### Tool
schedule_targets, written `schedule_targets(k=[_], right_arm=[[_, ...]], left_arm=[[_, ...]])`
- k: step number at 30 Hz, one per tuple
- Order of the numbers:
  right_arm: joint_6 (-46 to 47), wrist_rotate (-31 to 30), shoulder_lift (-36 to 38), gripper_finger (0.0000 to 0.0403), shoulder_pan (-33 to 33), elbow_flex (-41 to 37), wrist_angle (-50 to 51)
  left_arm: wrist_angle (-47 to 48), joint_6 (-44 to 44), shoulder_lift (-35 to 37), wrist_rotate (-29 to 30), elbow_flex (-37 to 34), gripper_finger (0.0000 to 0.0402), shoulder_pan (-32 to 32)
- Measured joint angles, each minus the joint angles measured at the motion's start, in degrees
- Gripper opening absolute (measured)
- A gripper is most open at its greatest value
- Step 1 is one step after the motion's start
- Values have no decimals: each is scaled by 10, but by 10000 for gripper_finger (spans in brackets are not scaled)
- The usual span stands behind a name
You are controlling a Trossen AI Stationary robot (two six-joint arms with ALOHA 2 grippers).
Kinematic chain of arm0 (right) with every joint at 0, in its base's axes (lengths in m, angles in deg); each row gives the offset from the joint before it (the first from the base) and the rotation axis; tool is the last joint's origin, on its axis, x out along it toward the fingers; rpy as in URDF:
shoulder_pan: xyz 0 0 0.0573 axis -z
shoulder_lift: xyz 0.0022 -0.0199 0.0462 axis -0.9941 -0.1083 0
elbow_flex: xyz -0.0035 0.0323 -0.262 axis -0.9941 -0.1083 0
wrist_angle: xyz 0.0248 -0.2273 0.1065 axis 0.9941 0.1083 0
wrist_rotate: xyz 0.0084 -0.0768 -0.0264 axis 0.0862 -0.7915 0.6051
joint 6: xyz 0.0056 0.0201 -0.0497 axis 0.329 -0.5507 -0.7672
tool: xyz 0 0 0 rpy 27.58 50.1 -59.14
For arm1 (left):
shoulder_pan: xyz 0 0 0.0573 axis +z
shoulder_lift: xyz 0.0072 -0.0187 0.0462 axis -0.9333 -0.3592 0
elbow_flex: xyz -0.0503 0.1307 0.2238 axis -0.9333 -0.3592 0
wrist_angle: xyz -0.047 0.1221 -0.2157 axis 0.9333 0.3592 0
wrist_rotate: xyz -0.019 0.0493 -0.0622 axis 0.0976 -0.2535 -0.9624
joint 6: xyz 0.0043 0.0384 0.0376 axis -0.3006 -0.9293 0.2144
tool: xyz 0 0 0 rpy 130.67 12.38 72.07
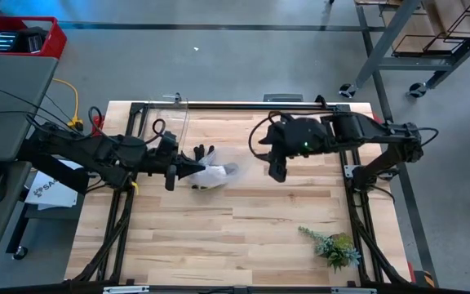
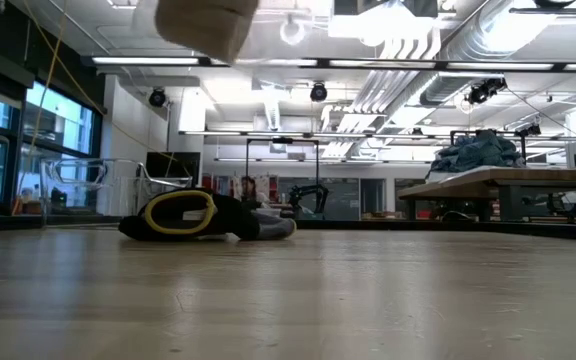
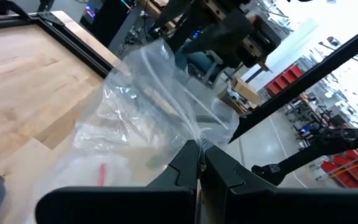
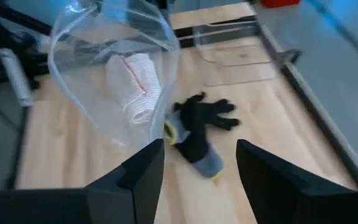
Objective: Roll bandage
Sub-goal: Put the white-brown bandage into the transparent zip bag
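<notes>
My right gripper grabs the clear bag by its open rim (image 1: 236, 169) next, to shut the rolled bandage (image 1: 210, 175) in.
A clear plastic bag (image 4: 98, 74) hangs above the table's middle with the rolled white bandage (image 4: 135, 81) inside it. My left gripper (image 3: 199, 163) is shut on the bag (image 3: 142, 106) and reaches in from the table's left (image 1: 188, 170). A black-and-grey work glove (image 4: 197, 127) lies flat on the wood just beyond the bag (image 1: 202, 153). My right gripper (image 4: 201, 168) stands open above the table, right of the bag (image 1: 277, 171), with nothing between its fingers. My left gripper pinches a gathered bit of the bag's clear film (image 3: 194, 134) between its two fingers. The fingers come nearly level from the table's left. The bag is lifted clear of the table, with the bandage resting inside it.
A green plant sprig (image 1: 333, 245) lies near the front right corner. A clear plastic tray (image 4: 235, 53) sits at the far edge. Black frame rails (image 1: 219, 106) border the table. Bare wood spreads across the near half.
</notes>
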Motion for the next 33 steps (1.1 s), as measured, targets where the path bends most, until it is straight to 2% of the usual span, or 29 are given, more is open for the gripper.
schedule_targets(k=[5, 9, 13, 17, 26, 30, 33], right_arm=[[-12, 103, -10, 193, 27, 0, -13], [-24, 141, -10, 193, 30, 0, -22], [-42, 141, -6, 193, 29, 0, -22], [-45, 111, 11, 193, 34, 0, -27], [-24, 161, 13, 193, 26, 0, -9], [-36, 109, 12, 193, 25, 0, -9], [-45, 98, 12, 193, 33, 0, -6]], left_arm=[[0, 0, 0, -2, 0, 0, 2], [0, 0, 0, -2, 0, 0, 2], [1, 0, 0, -4, 0, 0, 2], [4, 0, 0, -10, 0, 0, 2], [18, 14, 0, -13, 0, 0, 4], [19, 15, 0, -14, 0, 0, 4], [19, 15, 0, -14, 0, 0, 4]])
